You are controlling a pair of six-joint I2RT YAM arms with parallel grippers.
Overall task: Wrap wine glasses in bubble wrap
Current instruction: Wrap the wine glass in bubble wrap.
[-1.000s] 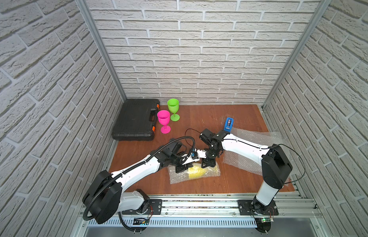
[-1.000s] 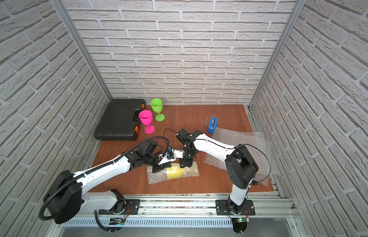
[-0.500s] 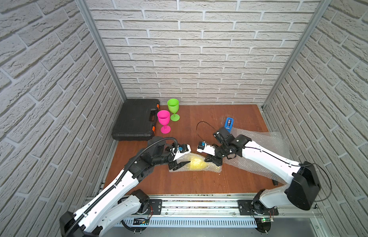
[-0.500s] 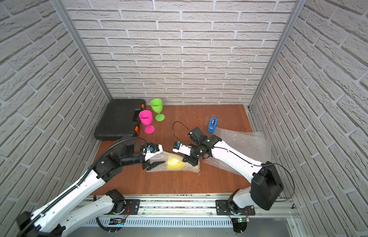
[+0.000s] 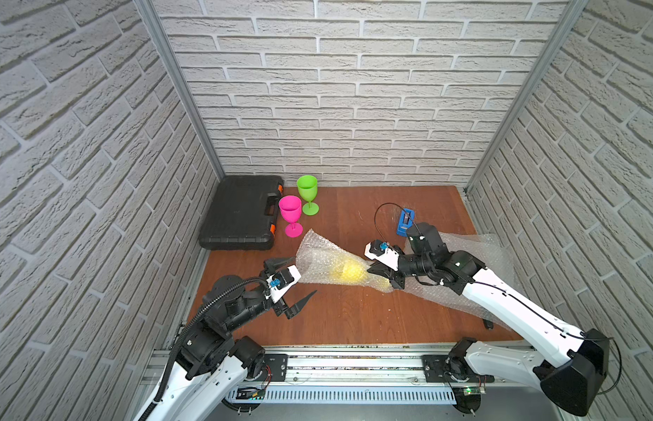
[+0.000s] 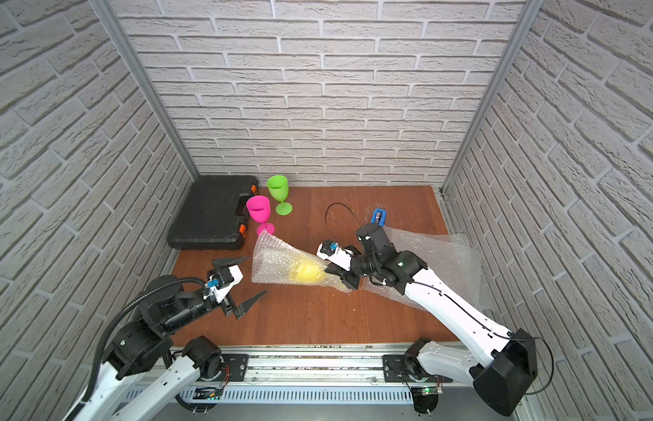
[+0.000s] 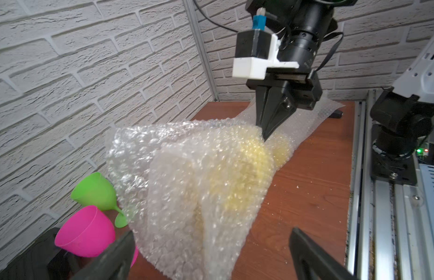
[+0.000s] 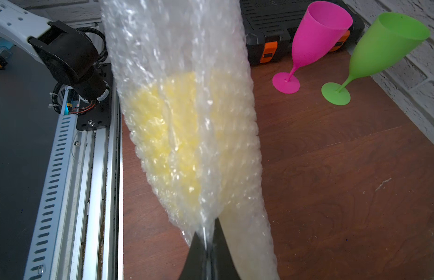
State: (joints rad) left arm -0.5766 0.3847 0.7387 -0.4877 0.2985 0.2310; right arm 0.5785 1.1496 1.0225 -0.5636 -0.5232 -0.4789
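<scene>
I should next grab the bubble wrap roll by its flared wide end with my left gripper, to fold the loose wrap over the yellow glass (image 5: 348, 271).
My right gripper (image 8: 207, 237) is shut on the narrow end of a bubble wrap (image 5: 328, 260) roll and holds it above the table. A yellow wine glass (image 5: 348, 271) shows through the wrap, also in the right wrist view (image 8: 172, 135). The roll's wide end flares toward the back left. My left gripper (image 5: 305, 275) stands open just left of that flared end, with nothing between its fingers (image 7: 124, 244). A pink wine glass (image 5: 290, 211) and a green wine glass (image 5: 307, 189) stand upright at the back left.
A black case (image 5: 241, 215) lies against the left wall beside the two upright glasses. A blue tape dispenser (image 5: 404, 220) sits at the back right. A second bubble wrap sheet (image 5: 474, 255) lies flat under my right arm. The metal rail (image 5: 354, 359) runs along the front edge.
My left gripper has opened, let go of the wrapped bundle and pulled back to the left. The right gripper has raised the bundle off the table.
</scene>
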